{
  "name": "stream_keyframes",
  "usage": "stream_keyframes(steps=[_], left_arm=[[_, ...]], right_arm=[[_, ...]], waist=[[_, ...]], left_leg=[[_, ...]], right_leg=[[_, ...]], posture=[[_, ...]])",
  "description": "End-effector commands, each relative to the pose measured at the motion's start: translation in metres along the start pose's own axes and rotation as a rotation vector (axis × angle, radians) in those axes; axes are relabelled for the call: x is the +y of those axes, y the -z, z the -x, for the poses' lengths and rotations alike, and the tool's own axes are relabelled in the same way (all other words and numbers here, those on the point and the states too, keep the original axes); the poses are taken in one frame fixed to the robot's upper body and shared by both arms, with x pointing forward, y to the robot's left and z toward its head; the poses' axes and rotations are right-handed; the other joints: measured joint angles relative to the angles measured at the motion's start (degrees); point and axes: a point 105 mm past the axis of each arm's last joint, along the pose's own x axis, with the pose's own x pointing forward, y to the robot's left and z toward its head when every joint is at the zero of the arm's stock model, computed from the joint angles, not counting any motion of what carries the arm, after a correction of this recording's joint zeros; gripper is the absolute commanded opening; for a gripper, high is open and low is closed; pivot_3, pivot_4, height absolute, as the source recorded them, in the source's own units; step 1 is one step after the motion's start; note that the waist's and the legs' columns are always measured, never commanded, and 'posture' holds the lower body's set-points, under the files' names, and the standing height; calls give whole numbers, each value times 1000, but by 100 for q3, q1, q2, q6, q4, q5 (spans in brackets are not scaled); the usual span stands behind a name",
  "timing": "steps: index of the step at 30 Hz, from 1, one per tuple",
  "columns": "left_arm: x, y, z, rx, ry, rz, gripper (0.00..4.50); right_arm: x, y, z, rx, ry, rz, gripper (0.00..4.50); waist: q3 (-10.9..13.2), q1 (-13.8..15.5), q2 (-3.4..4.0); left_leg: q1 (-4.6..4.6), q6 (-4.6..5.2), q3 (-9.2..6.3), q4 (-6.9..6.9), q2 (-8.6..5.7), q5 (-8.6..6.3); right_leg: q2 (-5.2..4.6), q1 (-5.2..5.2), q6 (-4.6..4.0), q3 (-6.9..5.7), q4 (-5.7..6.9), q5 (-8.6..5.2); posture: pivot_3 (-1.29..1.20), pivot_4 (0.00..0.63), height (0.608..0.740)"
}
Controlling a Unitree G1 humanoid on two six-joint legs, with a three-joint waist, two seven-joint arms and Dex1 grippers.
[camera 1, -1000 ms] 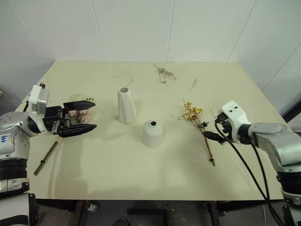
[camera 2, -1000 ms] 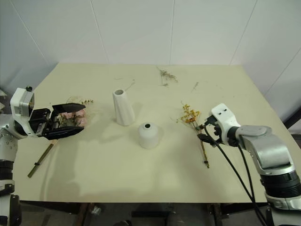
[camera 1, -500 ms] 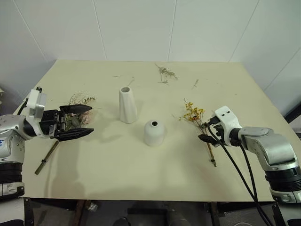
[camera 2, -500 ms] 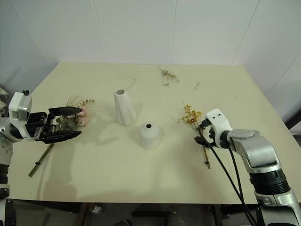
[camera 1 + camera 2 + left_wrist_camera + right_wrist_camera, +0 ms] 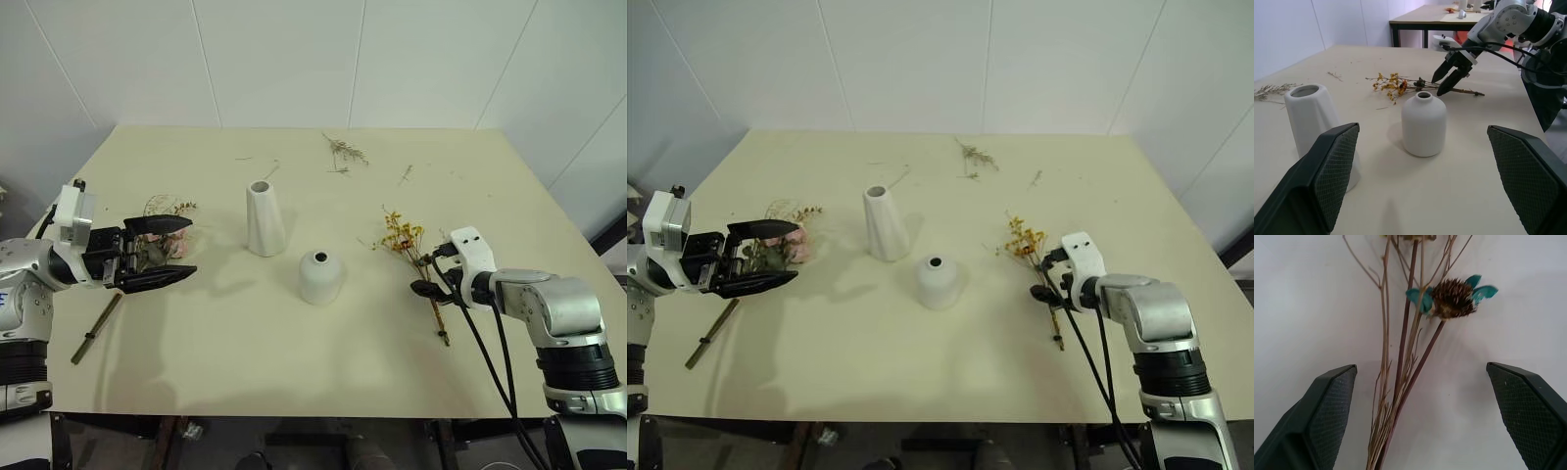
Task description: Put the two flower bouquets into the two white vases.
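Both fingers reach the table on either side of the yellow bouquet's thin stems, and closing my right gripper now would catch the yellow bouquet, so my right gripper closes next.
The yellow bouquet lies on the right of the table, its thin stems running toward the front edge. My right gripper is open and points down at those stems, one finger on each side, gripping nothing. A small dark flower head lies just past the fingers. The pink bouquet lies at the left, partly hidden behind my open, level left gripper, which hovers above the table. The tall white vase and the round white vase stand upright mid-table.
Loose thin twigs and another sprig lie near the far edge. A brown stem end sticks out toward the front left edge. Black cables hang from my right wrist. White walls back the table.
My right gripper has sunk a little toward the yellow bouquet's stems and rolled at the wrist. The left gripper has stayed where it was, still open. The camera view has shifted slightly.
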Motion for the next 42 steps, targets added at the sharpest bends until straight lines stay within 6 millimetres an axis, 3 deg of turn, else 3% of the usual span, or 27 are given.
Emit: stream_keyframes(steps=[1,12,15,21,25,27,31,36,42], left_arm=[[-1,-13,5,-22,-16,-63,4479],[-1,-14,8,-11,-33,-65,4479],[0,-15,6,-8,-33,-67,4500],[0,-15,5,-8,-30,-68,4500],[1,-15,5,-9,-27,-64,4500],[1,-15,5,-10,-26,-62,4500],[3,-14,2,-14,-21,-59,4500],[3,-13,-3,-24,-7,-48,4500],[4,-11,-10,-37,21,-34,4500]], right_arm=[[-3,-7,4,-12,29,4,4500],[-2,4,10,114,77,-1,4500],[2,6,8,131,70,5,3857],[2,4,5,112,78,6,1836],[-6,-18,5,-7,120,-13,449],[-10,-25,5,-42,137,-16,38],[-12,-45,9,-139,144,-5,38],[-2,-106,31,-523,147,63,38],[39,-149,54,-814,44,94,38]], waist=[[0,-4,0],[0,4,0],[0,2,0],[0,9,0],[0,2,0],[0,-2,0],[1,-1,1],[4,-37,6],[5,-28,7]], left_leg=[[0,0,0,-1,0,0],[-1,0,0,-2,0,0],[0,0,0,-2,0,0],[0,0,0,1,-1,0],[1,0,0,3,-1,0],[1,0,0,3,-1,0],[0,0,0,-5,0,0],[-1,1,1,-11,1,-1],[-1,1,1,-11,3,0]], right_leg=[[0,0,0,1,-1,0],[0,1,0,0,-4,0],[0,1,0,0,-5,0],[-1,4,0,0,-5,0],[0,5,0,0,-4,1],[0,4,0,0,-4,2],[0,-1,-1,0,-5,1],[1,-4,-1,1,-6,0],[1,-4,-1,0,-3,0]], posture=[[0,150,740],[0,150,740],[0,150,740],[0,150,740],[0,150,740],[0,150,740],[0,150,740],[0,150,740],[0,150,740]])
